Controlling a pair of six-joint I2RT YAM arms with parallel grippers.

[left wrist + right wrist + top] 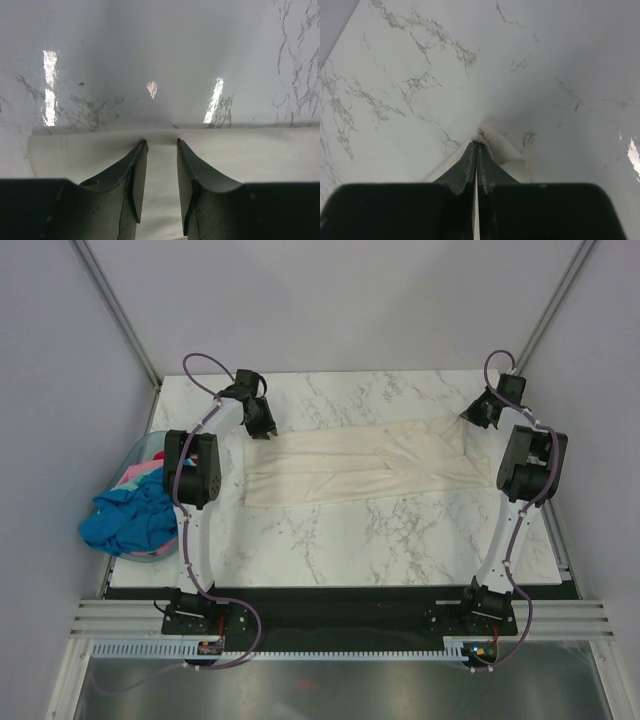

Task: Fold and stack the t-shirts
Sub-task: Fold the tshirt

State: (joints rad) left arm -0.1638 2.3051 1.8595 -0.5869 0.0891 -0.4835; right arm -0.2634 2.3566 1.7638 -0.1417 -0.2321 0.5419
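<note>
My left gripper grabs the cream-white t-shirt (340, 465) by its end opposite my right gripper next, to straighten the t-shirt for folding.
A cream-white t-shirt (340, 465) lies stretched in a long band across the marble table (350, 540). My left gripper (262, 426) hovers at the band's far left end. In the left wrist view its jaws (161, 142) stand apart over the flat cloth (240, 152), and nothing is pinched between them. My right gripper (472, 416) is at the far right end, shut on a bunched corner of the cream-white t-shirt (507, 150), with cloth squeezed at the fingertips (478, 143). A bright blue t-shirt (125, 520) spills from a basket on the left, and pink cloth (135, 477) lies beside it.
The pale blue plastic basket (140, 448) hangs off the table's left edge beside the left arm. Grey walls close in behind and on both sides. The arm bases sit on a black strip (340, 605) at the near edge.
</note>
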